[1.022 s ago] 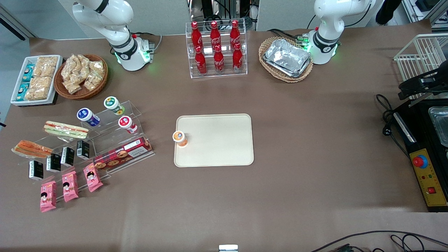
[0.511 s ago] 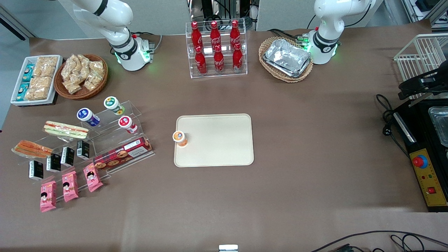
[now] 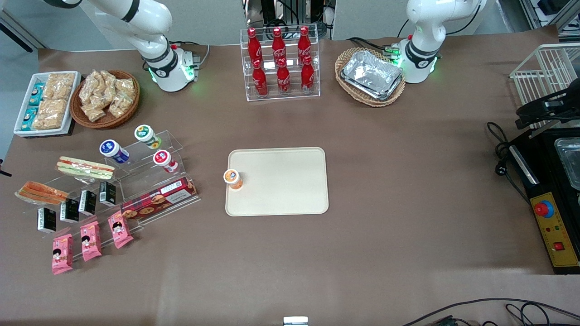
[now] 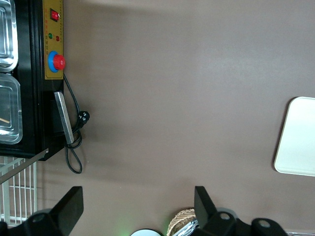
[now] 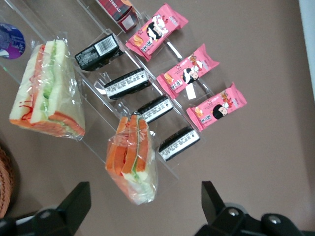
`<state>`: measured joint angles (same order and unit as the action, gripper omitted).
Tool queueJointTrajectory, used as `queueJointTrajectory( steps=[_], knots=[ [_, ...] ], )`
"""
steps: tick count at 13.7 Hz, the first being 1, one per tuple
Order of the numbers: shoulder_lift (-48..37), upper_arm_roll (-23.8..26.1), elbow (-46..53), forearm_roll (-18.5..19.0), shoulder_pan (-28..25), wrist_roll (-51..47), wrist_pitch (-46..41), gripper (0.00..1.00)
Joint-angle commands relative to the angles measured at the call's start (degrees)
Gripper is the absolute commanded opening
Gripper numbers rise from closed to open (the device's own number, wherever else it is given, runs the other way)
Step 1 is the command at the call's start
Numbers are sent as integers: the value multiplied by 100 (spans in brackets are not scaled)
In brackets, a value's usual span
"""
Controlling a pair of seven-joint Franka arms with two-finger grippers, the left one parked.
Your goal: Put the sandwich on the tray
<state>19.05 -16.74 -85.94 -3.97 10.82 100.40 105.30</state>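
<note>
Next, my gripper grabs the orange sandwich by its wrapped midsection (image 3: 41,193), to set the sandwich onto the cream tray (image 3: 281,181).
The sandwich (image 3: 41,192) with orange filling lies in clear wrap on the acrylic display stand (image 3: 136,181), toward the working arm's end of the table. In the right wrist view my gripper (image 5: 142,209) hangs open well above the sandwich (image 5: 132,157), whose narrow end points between the two spread fingers (image 5: 74,201). Nothing is held. The cream tray (image 3: 281,181) lies flat at mid-table, and its corner shows in the left wrist view (image 4: 298,142). An orange-lidded cup (image 3: 233,178) stands on the tray's edge nearest the stand.
A second wrapped sandwich (image 5: 47,91) with green and red filling lies beside the orange one. Black cartons (image 5: 125,83), pink snack packs (image 5: 189,73) and a cookie box (image 3: 158,197) share the stand. A cola bottle rack (image 3: 281,63) and snack baskets (image 3: 105,98) stand farther back.
The working arm's upper links have swung outward at the top of the front view. The sandwich, tray and cup have not moved.
</note>
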Motion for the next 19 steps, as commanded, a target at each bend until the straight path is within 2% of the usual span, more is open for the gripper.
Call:
queueJointTrajectory(
  steps=[1, 6, 19],
  knots=[
    [99, 30, -133, -218, 61, 270, 113, 100],
    [90, 30, -397, -209, 52, 340, 359, 100],
    [90, -5, -898, -209, 184, 1289, 1001, 100]
  ],
)
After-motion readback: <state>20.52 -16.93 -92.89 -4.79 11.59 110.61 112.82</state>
